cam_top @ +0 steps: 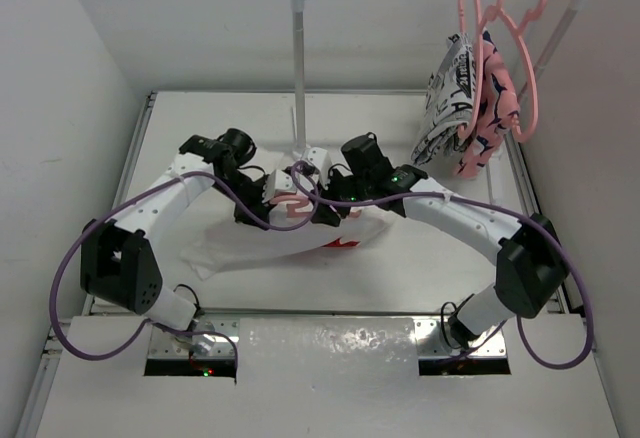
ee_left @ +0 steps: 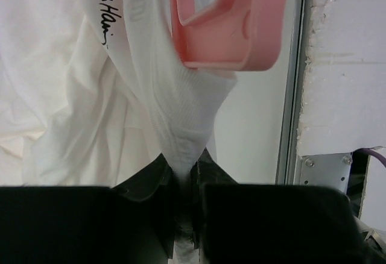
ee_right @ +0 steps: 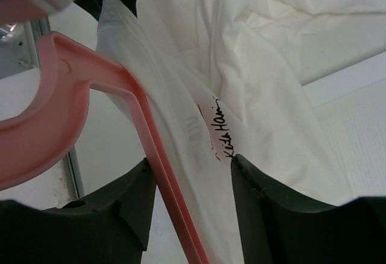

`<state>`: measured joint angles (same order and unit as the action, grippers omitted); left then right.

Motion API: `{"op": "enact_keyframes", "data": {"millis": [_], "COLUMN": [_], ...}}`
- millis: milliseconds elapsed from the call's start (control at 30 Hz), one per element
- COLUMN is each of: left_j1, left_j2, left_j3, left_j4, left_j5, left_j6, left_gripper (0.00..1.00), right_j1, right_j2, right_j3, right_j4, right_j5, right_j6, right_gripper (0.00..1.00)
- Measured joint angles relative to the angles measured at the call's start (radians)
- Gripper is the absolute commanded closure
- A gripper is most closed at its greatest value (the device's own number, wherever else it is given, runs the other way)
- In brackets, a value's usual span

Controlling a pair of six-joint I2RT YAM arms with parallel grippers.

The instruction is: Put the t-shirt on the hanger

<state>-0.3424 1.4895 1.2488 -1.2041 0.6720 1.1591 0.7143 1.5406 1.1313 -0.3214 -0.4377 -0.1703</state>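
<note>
The pink hanger would stay behind at the shirt's neck if the robot's right gripper lifted now, because the fingers are wide open around its thin arm (cam_top: 337, 215) (ee_right: 168, 193).
The white t-shirt (cam_top: 262, 249) lies crumpled on the table between both arms, its red print (cam_top: 342, 243) showing. A pink hanger (cam_top: 296, 196) is held up at the shirt's neck. My left gripper (ee_left: 184, 169) is shut on a pinch of the t-shirt's (ee_left: 78, 95) collar cloth, just below the hanger's hook end (ee_left: 235, 35). My right gripper (ee_right: 190, 182) is open. The hanger's thin arm (ee_right: 158, 173) and the shirt's collar band (ee_right: 205, 149) run between its fingers (ee_right: 129, 207) without being squeezed. In the top view the two grippers (cam_top: 262, 201) (cam_top: 326, 210) meet over the shirt's neck.
A clothes rack stands at the back, its post (cam_top: 298, 68) just behind the grippers. On the rail's right end hang spare pink hangers (cam_top: 515, 28), a black-and-white garment (cam_top: 452, 83) and a pink-and-navy one (cam_top: 492, 118). Walls close in the table (cam_top: 400, 128) on both sides.
</note>
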Motion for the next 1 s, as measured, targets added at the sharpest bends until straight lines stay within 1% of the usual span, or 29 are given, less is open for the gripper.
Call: {"op": "enact_keyframes", "data": {"millis": [33,67,100,133,267,333,367,400,467,500,600,633,667,800,833,867,900,933,1000], "left_j1": [0.002,0.001,0.001,0.001,0.001,0.001,0.001,0.001,0.001,0.001,0.003,0.005,0.008,0.010,0.010,0.013,0.019,0.023,0.047], "left_j2": [0.001,0.002,0.004,0.004,0.004,0.004,0.004,0.004,0.004,0.004,0.005,0.005,0.006,0.010,0.011,0.011,0.012,0.013,0.019], "left_j3": [0.003,0.004,0.005,0.005,0.027,0.033,0.035,0.036,0.039,0.040,0.044,0.047,0.050,0.058,0.060,0.061,0.065,0.072,0.095], "left_j4": [-0.005,-0.007,-0.011,-0.015,-0.013,-0.012,-0.012,-0.013,-0.013,-0.012,0.002,0.007,0.014,0.026,0.026,0.026,0.026,0.025,0.015], "left_j5": [0.002,0.005,0.006,0.011,0.032,0.038,0.040,0.044,0.048,0.050,0.048,0.047,0.042,0.032,0.031,0.031,0.032,0.036,0.031], "left_j6": [0.005,0.010,0.013,0.020,0.036,0.040,0.041,0.041,0.041,0.041,0.041,0.042,0.044,0.048,0.048,0.047,0.047,0.046,0.042], "left_gripper": [1.00,1.00,1.00,1.00,1.00,1.00,1.00,1.00,1.00,1.00,1.00,1.00,1.00,1.00,0.98,0.90,0.85,0.77,0.68], "right_j1": [-0.004,-0.009,-0.014,-0.021,-0.046,-0.052,-0.053,-0.054,-0.054,-0.054,-0.050,-0.047,-0.045,-0.043,-0.043,-0.043,-0.043,-0.043,-0.047], "right_j2": [-0.003,-0.008,-0.013,-0.018,-0.043,-0.048,-0.048,-0.048,-0.050,-0.053,-0.061,-0.062,-0.063,-0.070,-0.074,-0.079,-0.089,-0.099,-0.141], "right_j3": [-0.014,-0.028,-0.040,-0.048,-0.100,-0.112,-0.113,-0.113,-0.115,-0.118,-0.122,-0.123,-0.123,-0.123,-0.123,-0.123,-0.124,-0.129,-0.148], "right_j4": [0.015,0.031,0.042,0.045,0.024,0.003,-0.008,-0.015,-0.024,-0.022,-0.027,-0.030,-0.031,-0.046,-0.049,-0.055,-0.062,-0.063,-0.076], "right_j5": [-0.010,-0.019,-0.024,-0.027,-0.029,-0.028,-0.026,-0.024,-0.019,-0.019,-0.045,-0.060,-0.072,-0.100,-0.099,-0.099,-0.098,-0.099,-0.096], "right_j6": [0.008,0.014,0.017,0.021,0.018,0.016,0.013,0.011,0.007,0.010,0.014,0.013,0.011,0.009,0.008,0.005,0.001,-0.003,-0.008], "right_gripper": [0.44,0.38,0.37,0.37,0.47,0.45,0.46,0.50,0.61,0.71,0.87,0.98,1.00,1.00,1.00,1.00,1.00,1.00,1.00]}}
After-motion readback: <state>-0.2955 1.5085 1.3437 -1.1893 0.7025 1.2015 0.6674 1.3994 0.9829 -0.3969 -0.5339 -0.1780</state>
